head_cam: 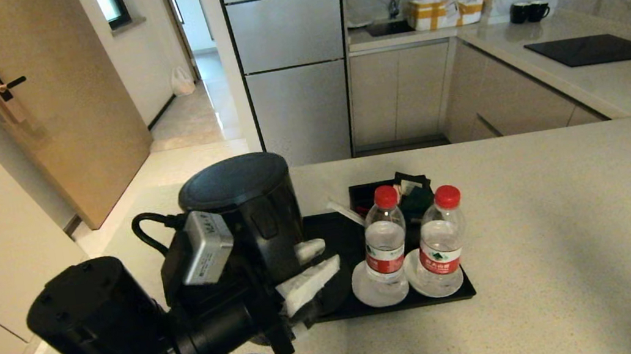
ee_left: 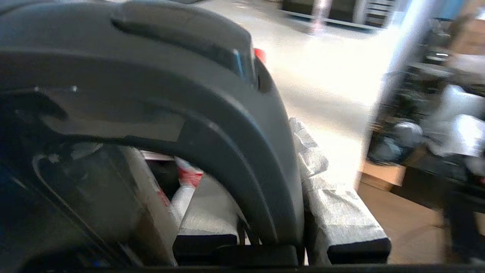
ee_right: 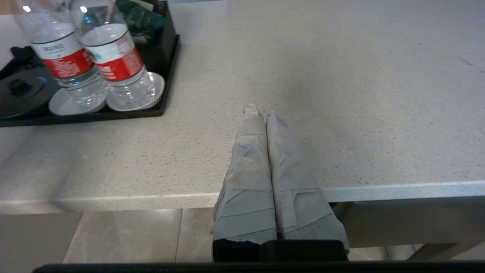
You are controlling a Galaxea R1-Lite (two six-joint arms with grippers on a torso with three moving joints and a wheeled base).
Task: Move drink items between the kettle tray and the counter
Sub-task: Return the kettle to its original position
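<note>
The kettle (head_cam: 261, 209) hangs short of the base disc and would tip if released now, so my left gripper must keep holding it and first move it about 7 cm down and about 5 cm across, toward the base disc, before letting go.
The matte-black kettle (head_cam: 261, 209) hangs above the left end of the kettle tray (head_cam: 461, 293). My left gripper (head_cam: 311, 267) is shut on its curved handle (ee_left: 235, 129), one taped finger (ee_left: 341, 216) on each side. The round base disc (ee_right: 21, 89) lies bare on the tray (ee_right: 94, 118). Two red-capped water bottles (head_cam: 384, 241) (head_cam: 440, 239) stand on white saucers at the tray's right end, and they also show in the right wrist view (ee_right: 62, 53) (ee_right: 113, 53). My right gripper (ee_right: 261, 112) is shut and empty over the counter's (head_cam: 577, 239) near edge.
A small black box of sachets (head_cam: 364, 193) sits on the tray, at its back. My left wrist camera's cable loops at the counter's left edge. Far back are black mugs (head_cam: 528, 11), a cooktop (head_cam: 591, 50) and a sink.
</note>
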